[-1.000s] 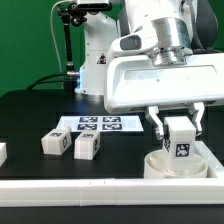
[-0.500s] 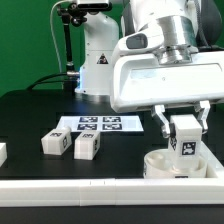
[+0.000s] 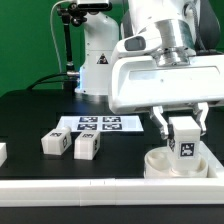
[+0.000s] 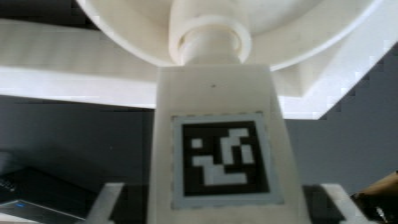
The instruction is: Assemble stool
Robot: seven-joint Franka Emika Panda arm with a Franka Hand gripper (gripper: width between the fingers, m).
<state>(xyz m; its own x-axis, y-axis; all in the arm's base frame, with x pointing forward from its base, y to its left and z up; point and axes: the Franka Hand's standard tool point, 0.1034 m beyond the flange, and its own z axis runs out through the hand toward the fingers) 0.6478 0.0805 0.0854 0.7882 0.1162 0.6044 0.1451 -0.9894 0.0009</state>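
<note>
The lower end of the white leg block sits in the round white seat in the exterior view. I should open my gripper, as the block would stand.
My gripper (image 3: pixel 180 126) is shut on a white leg block (image 3: pixel 184 143) with a black-and-white tag, held upright over the round white seat (image 3: pixel 176 166) at the exterior view's right, near the front rail. In the wrist view the leg block (image 4: pixel 219 130) fills the middle, its tag facing the camera, and its round end meets the seat's socket (image 4: pixel 217 42). My fingers (image 4: pixel 111 202) press its two sides. Two more leg blocks (image 3: pixel 53 143) (image 3: pixel 87 146) lie on the black table at the exterior view's left.
The marker board (image 3: pixel 100 124) lies flat behind the loose blocks. A long white rail (image 3: pixel 100 192) runs along the front edge, with a corner wall beside the seat. A white piece (image 3: pixel 2 152) sits at the far left edge.
My gripper with the leg block has shifted slightly towards the exterior view's right over the seat. The loose blocks have not moved.
</note>
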